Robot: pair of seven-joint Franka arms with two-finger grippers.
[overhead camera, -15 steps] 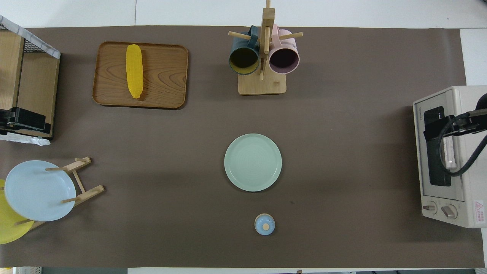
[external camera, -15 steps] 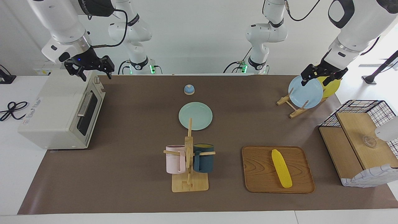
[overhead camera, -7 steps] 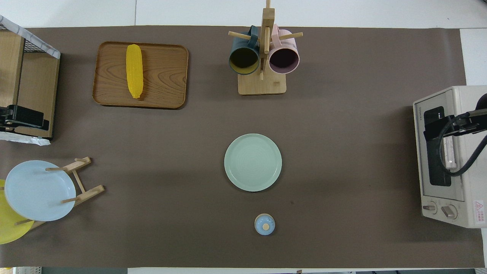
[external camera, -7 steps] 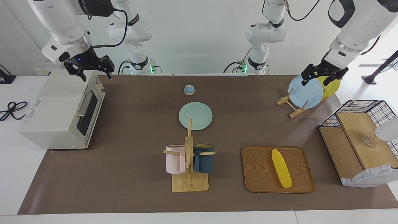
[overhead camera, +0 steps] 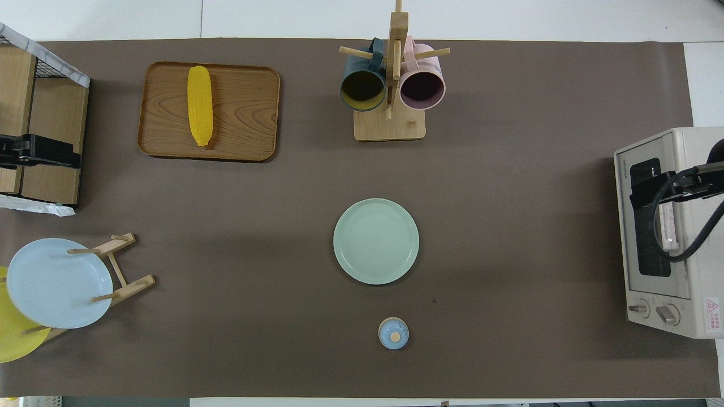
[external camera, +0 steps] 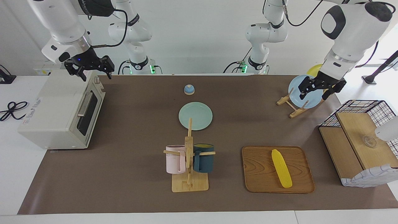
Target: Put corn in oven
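Observation:
Next, my left gripper grabs the corn by its blunt end [overhead camera: 199, 76] to move it from the wooden tray onto the green plate [overhead camera: 376, 241].
The yellow corn [external camera: 281, 168] [overhead camera: 200, 105] lies flat on a wooden tray [external camera: 258, 169] [overhead camera: 243, 113] toward the left arm's end of the table. The off-white oven [external camera: 53, 109] [overhead camera: 698, 169] stands at the right arm's end with its glass door closed. My right gripper [external camera: 94, 74] [overhead camera: 676, 189] hangs open over the oven's top edge by the door, holding nothing. High by the basket box, my left gripper [external camera: 315, 92] [overhead camera: 39, 154] is open and empty, well short of the corn.
A rack [external camera: 292, 107] holds a blue plate [external camera: 311, 99] and a yellow one. A green plate [external camera: 195, 115], a small blue knob [external camera: 189, 89] and a mug tree [external camera: 189, 161] with pink and teal mugs sit mid-table. A wire-and-wood basket box [external camera: 357, 140] stands beside the tray.
My left gripper has come down and moved away from the robots, over the plate rack toward the basket box. The right arm and the corn have not moved.

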